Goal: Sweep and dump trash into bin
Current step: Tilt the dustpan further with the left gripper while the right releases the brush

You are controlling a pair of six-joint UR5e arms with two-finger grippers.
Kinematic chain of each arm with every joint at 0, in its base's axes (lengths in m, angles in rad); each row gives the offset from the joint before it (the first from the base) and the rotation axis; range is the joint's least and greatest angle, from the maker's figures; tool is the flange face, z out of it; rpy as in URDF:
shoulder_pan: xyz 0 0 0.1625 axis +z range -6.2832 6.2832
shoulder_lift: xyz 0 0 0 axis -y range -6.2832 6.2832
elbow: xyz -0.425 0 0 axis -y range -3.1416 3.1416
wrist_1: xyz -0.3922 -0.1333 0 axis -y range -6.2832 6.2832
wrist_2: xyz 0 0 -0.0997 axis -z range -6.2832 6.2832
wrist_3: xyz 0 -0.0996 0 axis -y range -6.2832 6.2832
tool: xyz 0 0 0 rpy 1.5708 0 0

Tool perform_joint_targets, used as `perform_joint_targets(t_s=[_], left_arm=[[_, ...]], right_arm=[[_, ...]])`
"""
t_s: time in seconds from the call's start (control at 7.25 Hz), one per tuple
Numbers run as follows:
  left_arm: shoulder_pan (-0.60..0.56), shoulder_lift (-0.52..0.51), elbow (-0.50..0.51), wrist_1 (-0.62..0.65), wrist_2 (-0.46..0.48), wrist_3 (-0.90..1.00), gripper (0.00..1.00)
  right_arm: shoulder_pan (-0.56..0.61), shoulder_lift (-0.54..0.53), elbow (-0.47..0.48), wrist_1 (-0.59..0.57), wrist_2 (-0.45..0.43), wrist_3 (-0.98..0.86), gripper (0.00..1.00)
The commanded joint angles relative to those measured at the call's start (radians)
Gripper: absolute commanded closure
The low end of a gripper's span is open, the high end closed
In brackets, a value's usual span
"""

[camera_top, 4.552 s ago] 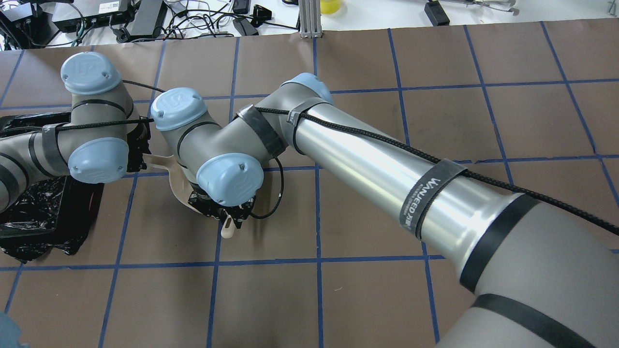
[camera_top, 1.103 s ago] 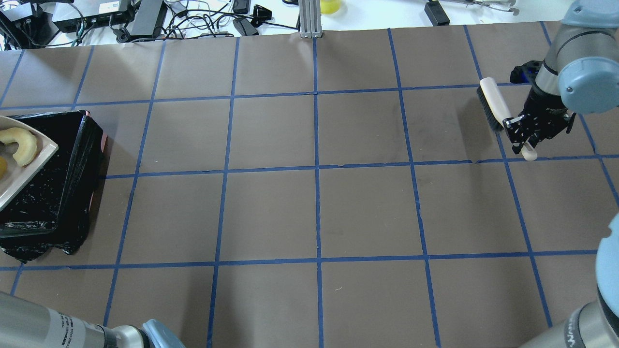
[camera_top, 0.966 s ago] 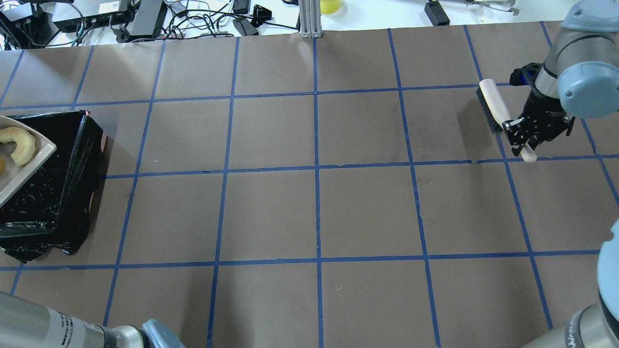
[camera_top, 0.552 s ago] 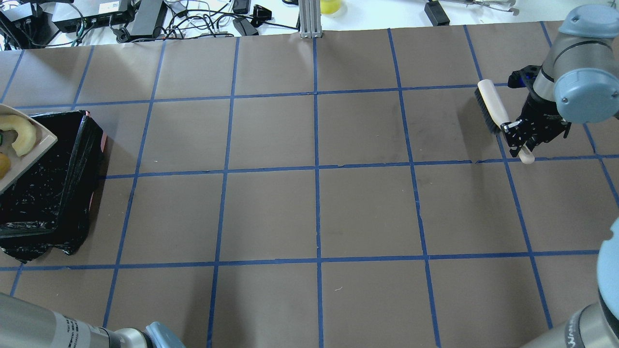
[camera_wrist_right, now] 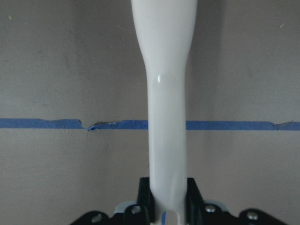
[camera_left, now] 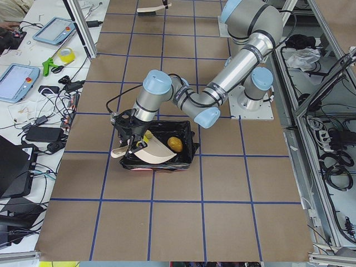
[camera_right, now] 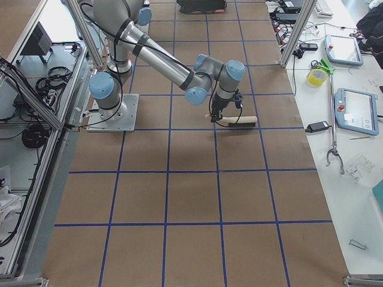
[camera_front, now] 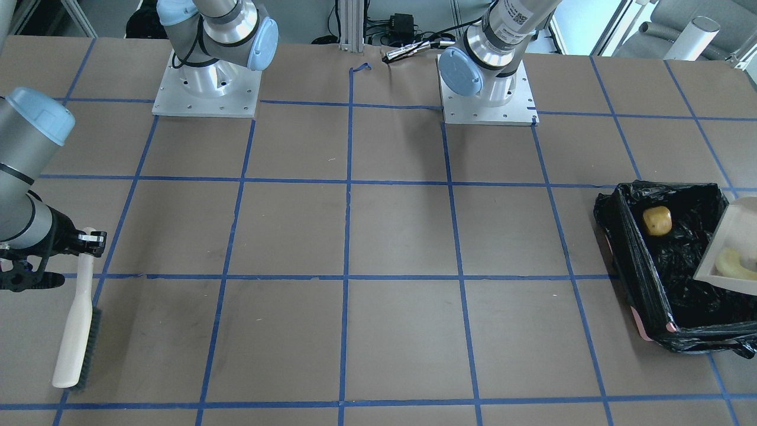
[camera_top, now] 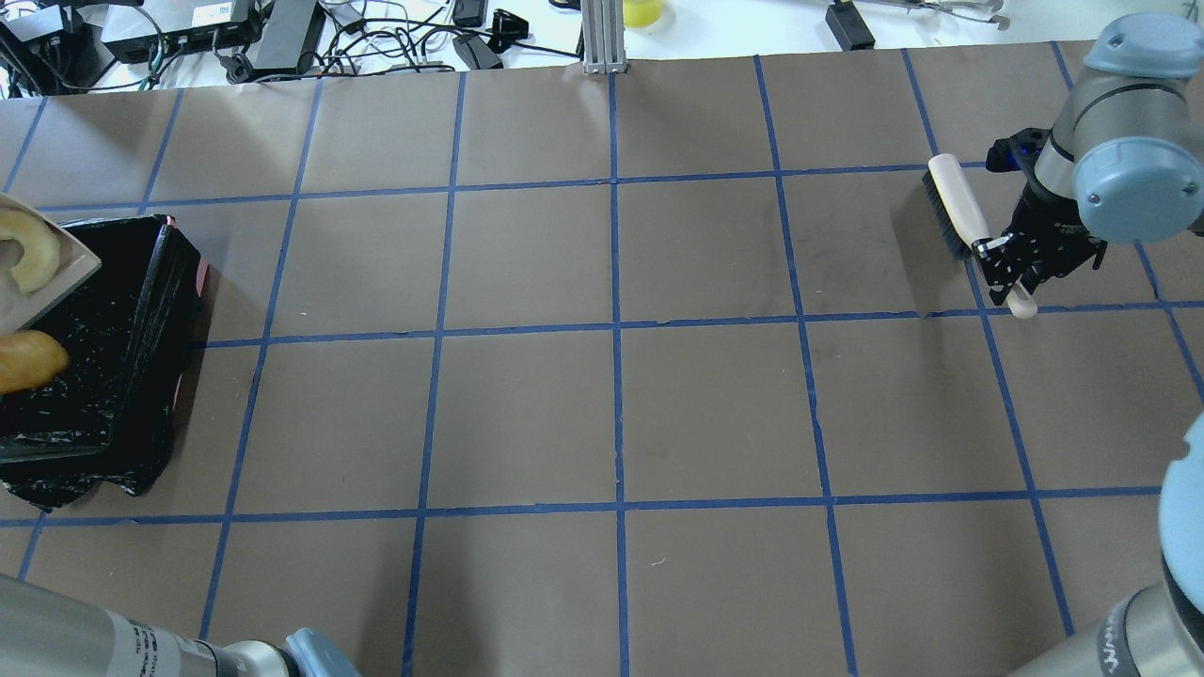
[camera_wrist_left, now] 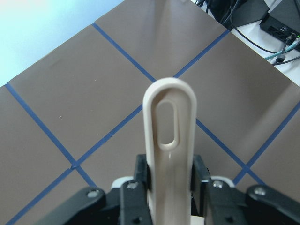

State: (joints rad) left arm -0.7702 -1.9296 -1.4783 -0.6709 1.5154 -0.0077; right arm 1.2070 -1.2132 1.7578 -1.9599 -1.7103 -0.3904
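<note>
My right gripper can open now: it is holding the brush [camera_top: 955, 202] low, with the brush's bristles against the tabletop, so the brush would rest there.
The bin [camera_front: 627, 254], lined with a black bag, stands at the table's left end [camera_top: 150, 310]. My left gripper [camera_wrist_left: 169, 185] is shut on the handle of the beige dustpan [camera_front: 733, 228] and holds it tilted over the bin [camera_left: 153, 154]. The golden-brown lump [camera_front: 657, 220] lies in the bin [camera_top: 28, 362]. The cream slice [camera_front: 732, 263] rests on the dustpan [camera_top: 26, 261]. I cannot make out the sponge piece. My right gripper [camera_top: 1011, 275] is shut on a brush [camera_top: 955, 202] at the far right of the table, and its handle [camera_wrist_right: 168, 117] fills the right wrist view.
Cables, power bricks and a metal post [camera_top: 599, 38] line the table's far edge. Both arm bases [camera_front: 204, 89] stand at the robot's side of the table. Blue tape lines grid the brown table cover.
The dustpan has tipped further over the bin and the golden-brown lump has slid off it into the bin. The right gripper with the brush has moved from near the bin to the far right of the table. Earlier, both arms worked together near the bin.
</note>
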Motion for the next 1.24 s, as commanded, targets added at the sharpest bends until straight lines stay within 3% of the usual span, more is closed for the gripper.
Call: perform_joint_targets(t_s=[0.0,0.28,0.55,0.97,1.1], left_arm=[[-0.044,0.023,-0.023,0.045,0.053,0.012,1.00],[-0.047,0.008,-0.065,0.234,0.058,0.100,1.00],[-0.067,0.020,-0.086,0.298,0.060,0.117,1.00],[-0.104,0.035,-0.105,0.440,0.060,0.208,1.00],[-0.113,0.050,-0.123,0.444,0.060,0.218,1.00]], right_arm=[[0.000,0.011,0.000,-0.004,0.000,0.004,0.99],[0.000,0.011,0.000,-0.001,-0.002,0.010,0.92],[0.000,0.011,0.000,-0.005,0.000,0.012,0.60],[0.000,0.011,-0.004,-0.008,-0.002,0.009,0.30],[0.000,0.011,-0.004,-0.008,0.000,0.010,0.29]])
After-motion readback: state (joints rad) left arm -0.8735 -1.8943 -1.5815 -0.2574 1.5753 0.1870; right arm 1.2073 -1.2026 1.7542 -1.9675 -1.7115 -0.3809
